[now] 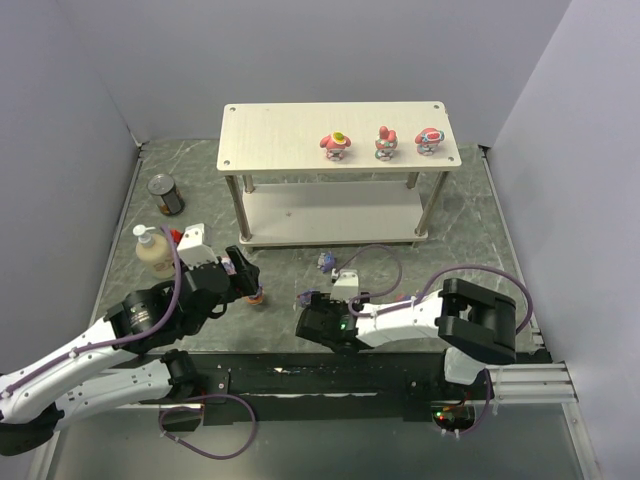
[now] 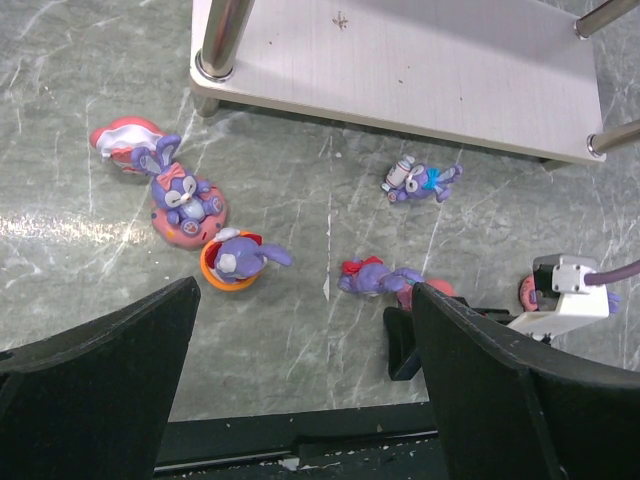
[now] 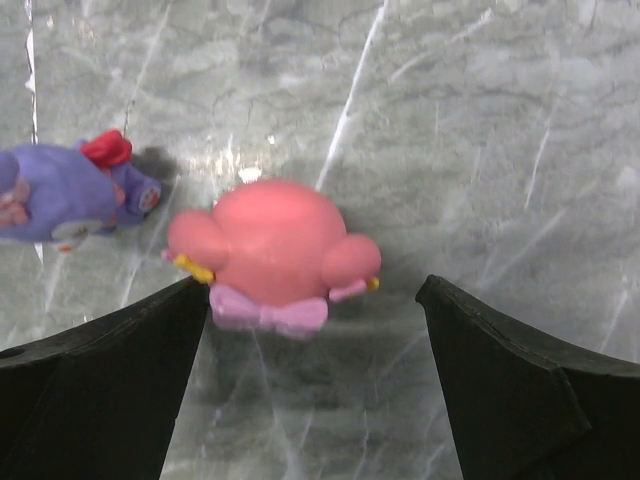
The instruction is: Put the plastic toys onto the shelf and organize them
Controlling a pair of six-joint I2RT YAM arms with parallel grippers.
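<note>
My right gripper has its fingers wide apart, with bare table between one finger and the pink hooded toy. The toy would stay lying if I lifted my right gripper now.
Three pink hooded toys (image 1: 336, 146) stand on the shelf's top board (image 1: 270, 135). Several toys lie on the table before the shelf: a purple rabbit on a pink ring (image 2: 183, 205), a red-and-pink one (image 2: 122, 136), a purple one in an orange cup (image 2: 238, 262), a purple one with a red bow (image 2: 378, 279), and a purple-blue one (image 2: 420, 182). My right gripper (image 3: 315, 330) is open, low over a pink hooded toy (image 3: 268, 250) that lies just ahead between its fingertips, close to the left one. My left gripper (image 2: 305, 380) is open and empty above the table.
A dark tin can (image 1: 166, 194) and a beige pump bottle (image 1: 153, 250) stand at the left. The shelf's lower board (image 2: 420, 70) and metal legs (image 2: 222, 35) are just beyond the toys. The right arm's fingers (image 2: 400, 345) and white cable plug (image 2: 560, 290) lie near the toys.
</note>
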